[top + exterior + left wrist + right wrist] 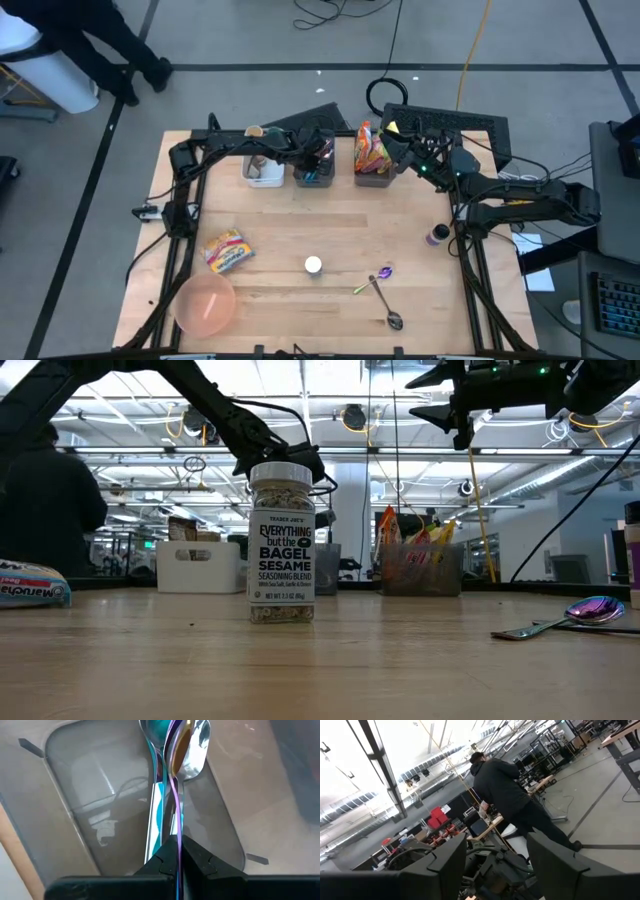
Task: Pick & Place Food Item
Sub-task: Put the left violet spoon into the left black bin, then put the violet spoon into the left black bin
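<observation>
I should release the iridescent spoon with my left gripper, since the iridescent spoon's bowl [181, 749] overlaps the other spoons inside the grey bin [117, 812], so it would settle there.
My left gripper [178, 840] reaches down into the middle grey bin [313, 172] at the table's far edge and is shut on an iridescent spoon [182, 750]. A second, teal-sheened spoon [155, 795] lies right beside it in the bin. A seasoning jar [313, 265] stands upright mid-table. A noodle packet [227, 250] lies flat at the left. My right gripper [393, 135] hovers open and raised beside the snack bin [373, 165], with nothing between its fingers [445, 865]. My left gripper pinches the iridescent spoon's thin handle [176, 827] between its two fingers. The fingers slant down from above, and the spoon runs on ahead of them with its bowl [184, 745] low in the bin. Whether the bowl rests on the bin's floor cannot be told.
A white bin [265, 168] stands left of the middle bin. A pink bowl [205, 303] sits at the near left, two spoons [385, 290] lie at the near right, and a purple bottle [438, 235] stands by the right edge. A person [510, 790] is beyond the table.
</observation>
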`<action>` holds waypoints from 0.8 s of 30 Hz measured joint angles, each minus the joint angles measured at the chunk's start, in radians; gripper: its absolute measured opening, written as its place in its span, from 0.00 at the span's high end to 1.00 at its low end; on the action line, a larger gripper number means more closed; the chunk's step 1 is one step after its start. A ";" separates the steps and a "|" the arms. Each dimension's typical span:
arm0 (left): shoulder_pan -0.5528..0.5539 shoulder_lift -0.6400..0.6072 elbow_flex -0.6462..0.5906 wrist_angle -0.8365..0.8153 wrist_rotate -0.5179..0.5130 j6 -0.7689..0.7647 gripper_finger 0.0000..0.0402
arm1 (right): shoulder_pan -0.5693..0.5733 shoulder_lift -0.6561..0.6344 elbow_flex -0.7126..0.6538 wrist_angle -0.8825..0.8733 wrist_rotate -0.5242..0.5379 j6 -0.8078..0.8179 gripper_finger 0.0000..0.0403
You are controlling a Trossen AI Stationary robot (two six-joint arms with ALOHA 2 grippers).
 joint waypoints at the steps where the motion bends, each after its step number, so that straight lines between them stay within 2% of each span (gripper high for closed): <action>1: 0.000 0.000 0.000 0.000 0.000 0.000 0.96 | 0.000 0.000 0.000 0.000 0.000 0.000 0.50; 9: 0.000 0.000 0.000 0.020 0.011 -0.003 0.97 | 0.000 0.000 0.000 0.000 0.000 -0.002 0.50; 19: 0.001 0.000 0.000 0.026 0.012 0.009 0.72 | 0.000 0.000 0.000 0.000 0.000 0.005 0.50; 24: 0.022 0.000 0.014 0.022 0.122 0.021 0.64 | 0.000 0.000 0.000 0.000 0.000 0.005 0.50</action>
